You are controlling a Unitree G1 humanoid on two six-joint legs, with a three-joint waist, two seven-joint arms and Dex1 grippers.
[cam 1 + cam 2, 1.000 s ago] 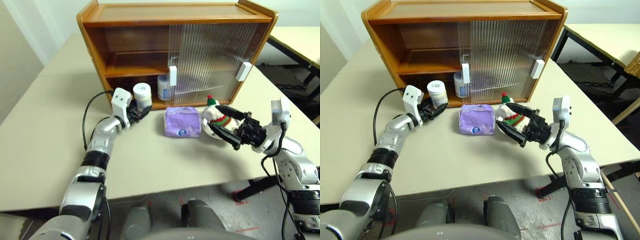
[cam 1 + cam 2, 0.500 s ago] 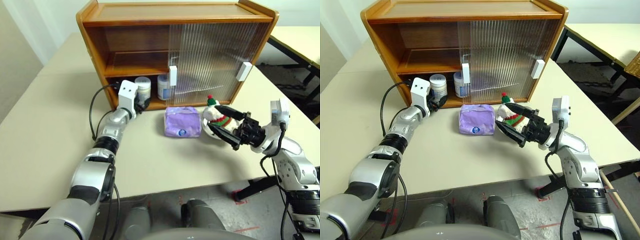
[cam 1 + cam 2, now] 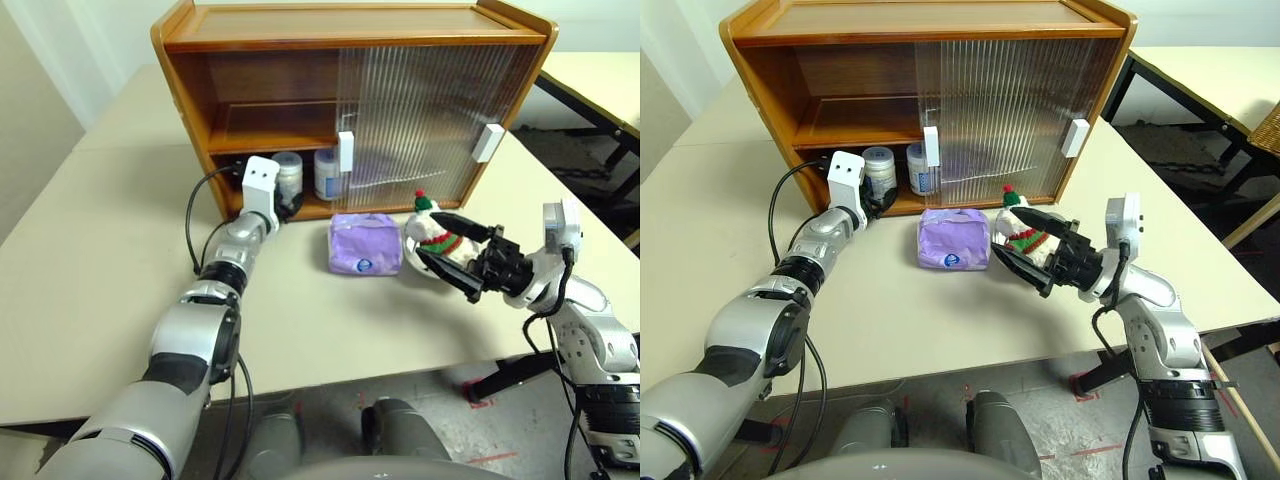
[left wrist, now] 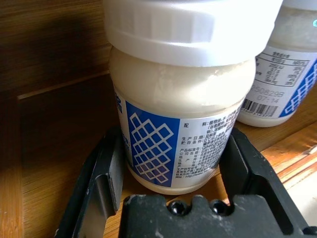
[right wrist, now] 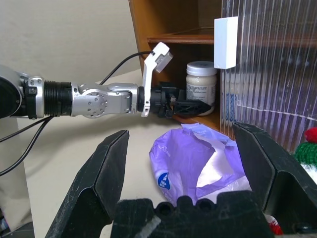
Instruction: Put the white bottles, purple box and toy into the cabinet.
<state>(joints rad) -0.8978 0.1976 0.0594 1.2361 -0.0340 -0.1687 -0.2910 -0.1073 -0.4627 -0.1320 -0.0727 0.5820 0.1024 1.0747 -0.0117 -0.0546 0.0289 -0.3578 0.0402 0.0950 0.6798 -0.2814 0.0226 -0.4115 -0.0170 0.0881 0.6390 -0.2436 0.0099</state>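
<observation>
The white bottle's base is on the wooden bottom in the left wrist view, so my left gripper opens now. The bottle would stand in the cabinet.
The cabinet (image 3: pixel 350 25) stands at the back of the table with its left half open. In its lower compartment my left gripper (image 3: pixel 284 203) is shut on a white bottle (image 4: pixel 183 124), whose base is at the wooden floor. The second white bottle (image 3: pixel 326 172) stands just beside it, to the right. The purple box (image 3: pixel 365 243) lies on the table in front of the cabinet. To its right sits the toy (image 3: pixel 432 228), a white bear with a green hat. My right gripper (image 3: pixel 1010 232) hovers open in front of the toy, holding nothing.
Both ribbed sliding doors (image 3: pixel 430 110) cover the cabinet's right half, each with a white handle (image 3: pixel 487 142). The upper shelf (image 3: pixel 270 135) on the left is bare. The toy rests in a pale bowl (image 3: pixel 418 262). Another table (image 3: pixel 600 80) stands at the back right.
My left gripper has carried the white bottle from the table in front of the cabinet into the lower compartment, beside the other bottle. The right arm has not moved.
</observation>
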